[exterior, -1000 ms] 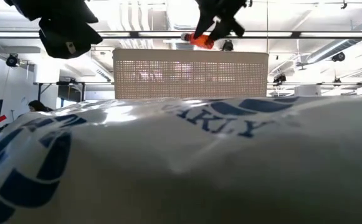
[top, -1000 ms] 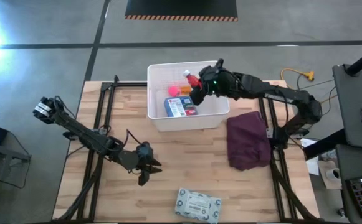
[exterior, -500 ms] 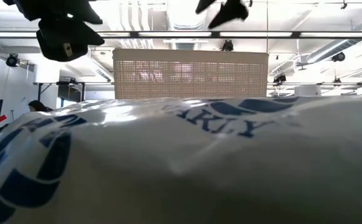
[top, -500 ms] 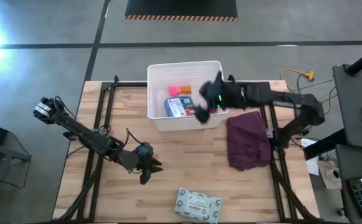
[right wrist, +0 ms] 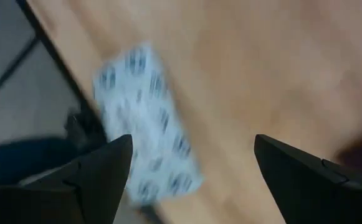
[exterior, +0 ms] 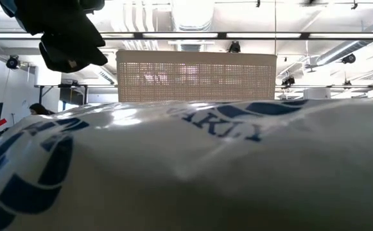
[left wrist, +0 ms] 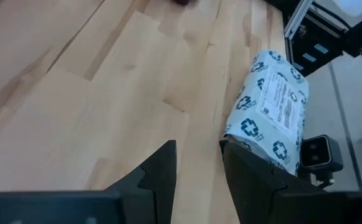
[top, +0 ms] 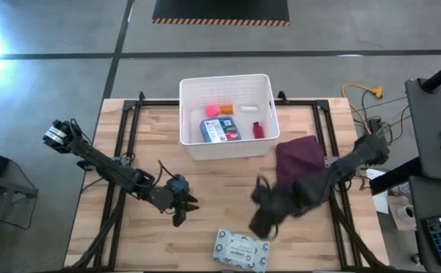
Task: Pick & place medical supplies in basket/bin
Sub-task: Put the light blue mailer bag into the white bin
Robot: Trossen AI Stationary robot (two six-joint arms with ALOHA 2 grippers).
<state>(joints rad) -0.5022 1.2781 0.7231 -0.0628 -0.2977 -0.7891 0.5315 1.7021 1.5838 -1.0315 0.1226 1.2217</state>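
Note:
The light blue mailer bag (top: pixel 241 249) has to go in the white lattice bin (top: pixel 267 83), so my right gripper will grab it by its right end next.
The white lattice bin (top: pixel 267 83) stands at the table's far middle and shows behind the mailer bag in the low view (exterior: pixel 196 76). In it lie a blue-white pouch (top: pixel 220 130), a pink roll (top: pixel 211 111), an orange piece (top: pixel 226 110) and a red cylinder (top: pixel 257 130). The light blue mailer bag lies flat by the near edge. My right gripper (top: pixel 259 220) hovers open just beyond the mailer bag, blurred. My left gripper (top: pixel 184 211) waits open to the mailer bag's left (left wrist: pixel 271 112).
A maroon cloth (top: pixel 303 168) lies crumpled to the right of the bin, and my right arm reaches across its near end. Black frame rails run along both table sides. Bare wood lies between the bin and the mailer bag. The mailer bag fills the low view's foreground (exterior: pixel 186 167).
My right gripper held the red cylinder above the bin's right part and let go. The cylinder now lies in the bin. The right gripper then swung fast toward the table's near edge and down, ending just beyond the mailer bag.

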